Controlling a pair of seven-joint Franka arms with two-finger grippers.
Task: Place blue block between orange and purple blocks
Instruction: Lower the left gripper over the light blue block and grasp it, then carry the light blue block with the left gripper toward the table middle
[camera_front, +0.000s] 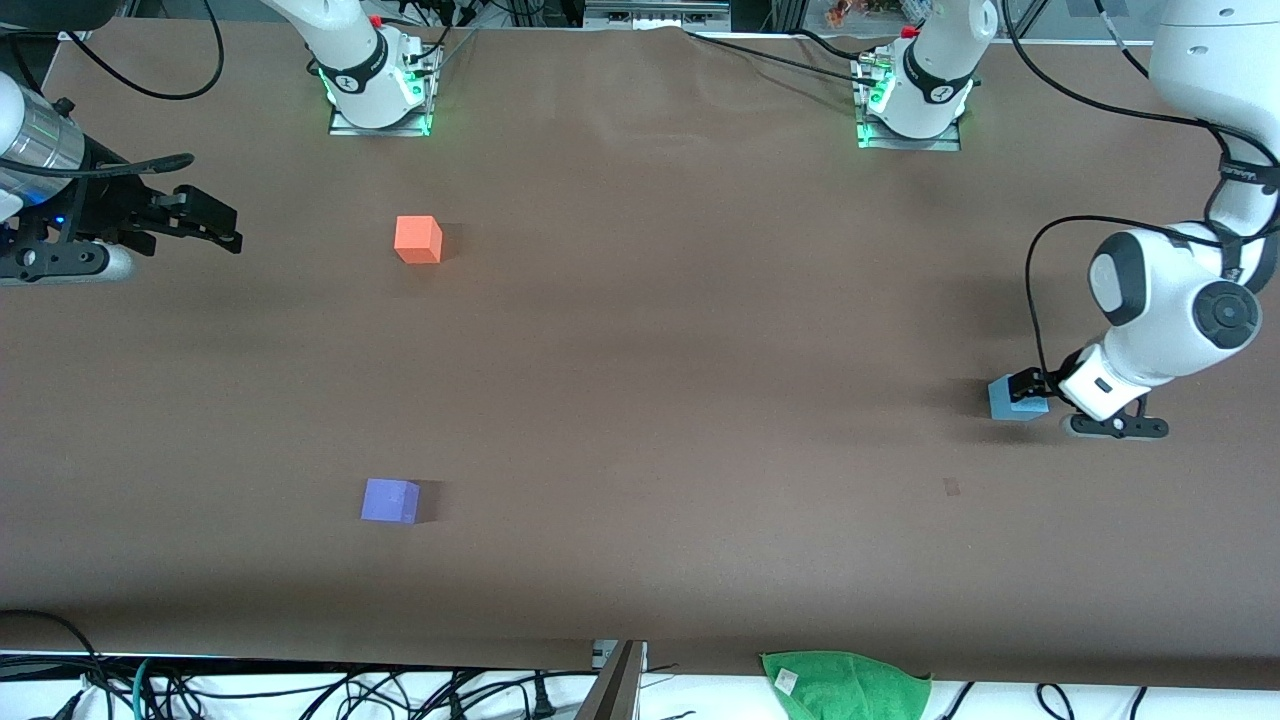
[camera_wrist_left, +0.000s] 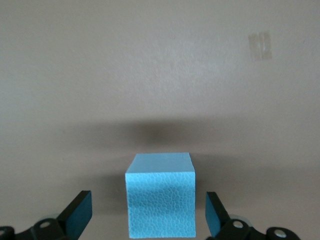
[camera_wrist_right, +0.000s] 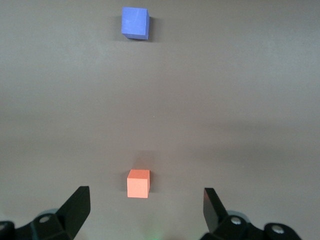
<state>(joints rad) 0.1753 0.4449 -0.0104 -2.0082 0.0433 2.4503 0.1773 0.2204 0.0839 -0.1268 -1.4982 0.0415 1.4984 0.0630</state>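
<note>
My left gripper next needs to grab the blue block by its body (camera_front: 1015, 403) (camera_wrist_left: 160, 200) to put it between the orange and purple blocks.
The blue block (camera_front: 1012, 401) rests on the brown table toward the left arm's end. My left gripper (camera_front: 1040, 400) is low around it and open; in the left wrist view the block (camera_wrist_left: 160, 197) stands between the fingers (camera_wrist_left: 77, 215) with a gap on each side. The orange block (camera_front: 418, 240) lies toward the right arm's end, and the purple block (camera_front: 390, 500) lies nearer the front camera than it. My right gripper (camera_front: 215, 222) waits open and empty in the air at the right arm's end of the table. Its wrist view shows the orange block (camera_wrist_right: 138, 183) and the purple block (camera_wrist_right: 135, 22).
A green cloth (camera_front: 845, 685) lies at the table's edge nearest the front camera. A small tape mark (camera_front: 951, 487) is on the table near the blue block, and shows in the left wrist view (camera_wrist_left: 261, 46). Cables run along the table's edges.
</note>
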